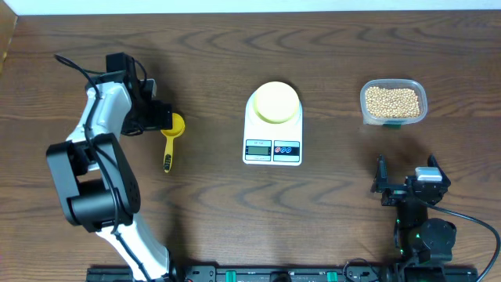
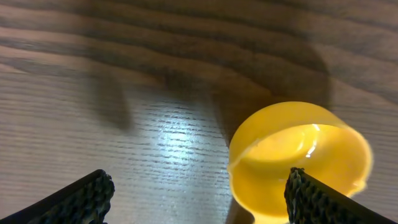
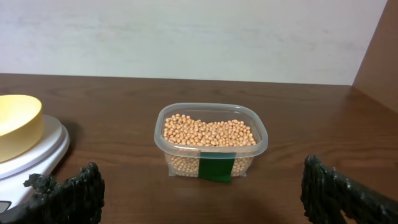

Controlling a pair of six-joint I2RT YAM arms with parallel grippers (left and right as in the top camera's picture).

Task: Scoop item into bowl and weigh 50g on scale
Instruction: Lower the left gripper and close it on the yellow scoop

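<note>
I will reach the yellow scoop (image 1: 171,128) with my left gripper and grab its cup's side, so its handle stays free to hand over to my right gripper.
The tan beans (image 1: 393,100) fill a clear plastic tub (image 1: 415,88) at the back right; in the right wrist view the beans (image 3: 208,132) lie straight ahead. The pale-yellow bowl (image 1: 275,102) stands empty on the white scale (image 1: 272,147); both the bowl (image 3: 15,124) and the scale (image 3: 40,149) show at the left of the right wrist view. My left gripper (image 1: 163,118) is open over the cup of a bright yellow scoop (image 1: 171,128). Up close, the scoop's cup (image 2: 298,155) sits by the right finger, with bare table between the fingers of the left gripper (image 2: 199,199). My right gripper (image 1: 407,178) rests open in front of the tub, holding nothing.
The scoop's handle (image 1: 167,159) points toward the table's front edge. A green label (image 3: 216,168) marks the tub's near wall (image 3: 180,165). The arm bases stand along the front edge, and a pale wall (image 3: 199,37) rises behind the table.
</note>
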